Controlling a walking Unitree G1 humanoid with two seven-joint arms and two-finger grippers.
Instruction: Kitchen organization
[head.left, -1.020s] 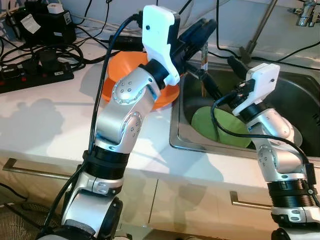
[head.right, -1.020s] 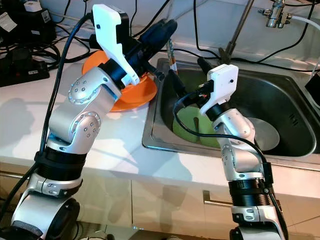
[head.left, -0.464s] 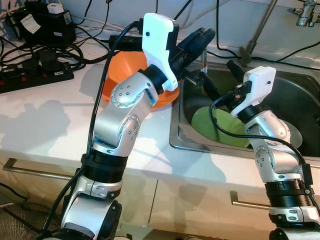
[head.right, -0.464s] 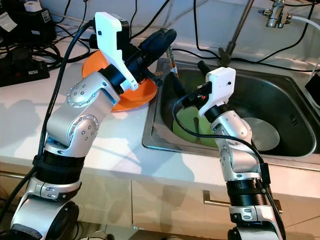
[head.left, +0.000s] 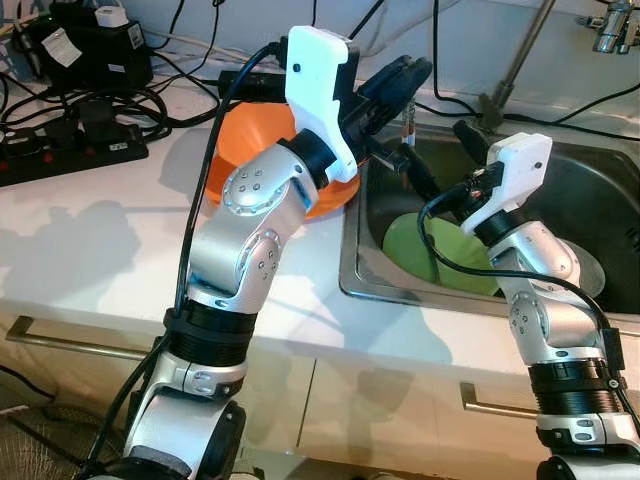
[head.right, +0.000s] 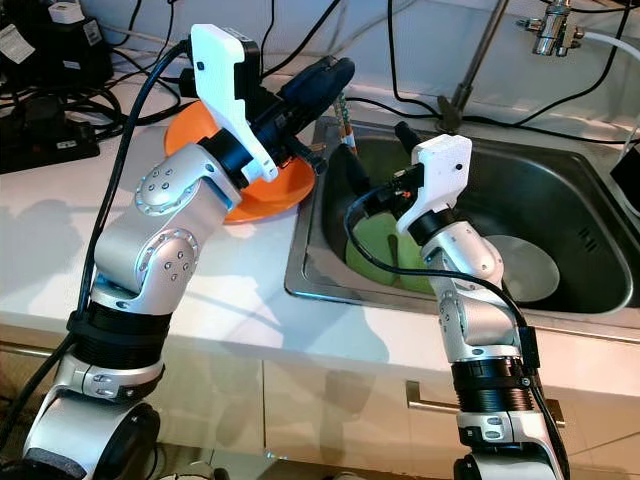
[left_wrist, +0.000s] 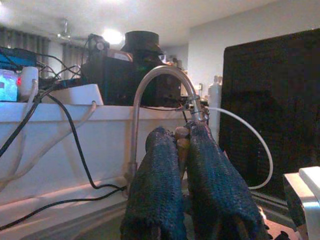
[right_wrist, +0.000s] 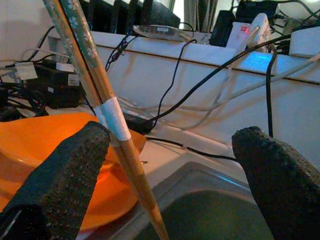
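Note:
The chopsticks' top ends are covered by my left gripper's shut fingers, so my right gripper should grab their lower part (right_wrist: 134, 167) next.
A pair of wooden chopsticks (head.left: 406, 130) bound with white tape hangs upright over the left edge of the steel sink (head.left: 352, 262). My left gripper (head.left: 412, 70) is shut on their top ends, and the left wrist view shows those ends pinched between the fingers (left_wrist: 162, 165). My right gripper (head.left: 441, 156) is open above the sink, its fingers on either side of the chopsticks' lower part (right_wrist: 116, 131) without touching. An orange bowl (head.left: 240, 135) sits on the white counter behind my left arm. A green plate (head.left: 440, 258) lies in the sink.
A grey plate (head.left: 592, 272) lies in the sink to the right of the green one. The faucet pipe (head.left: 518, 55) rises behind the sink. Power strips and black cables (head.left: 75, 125) crowd the back left of the counter. Drawer handles run below the counter's front edge.
The left gripper has shifted slightly with the chopsticks, lowering them a little. The right arm has edged a little closer to them, its fingers still apart.

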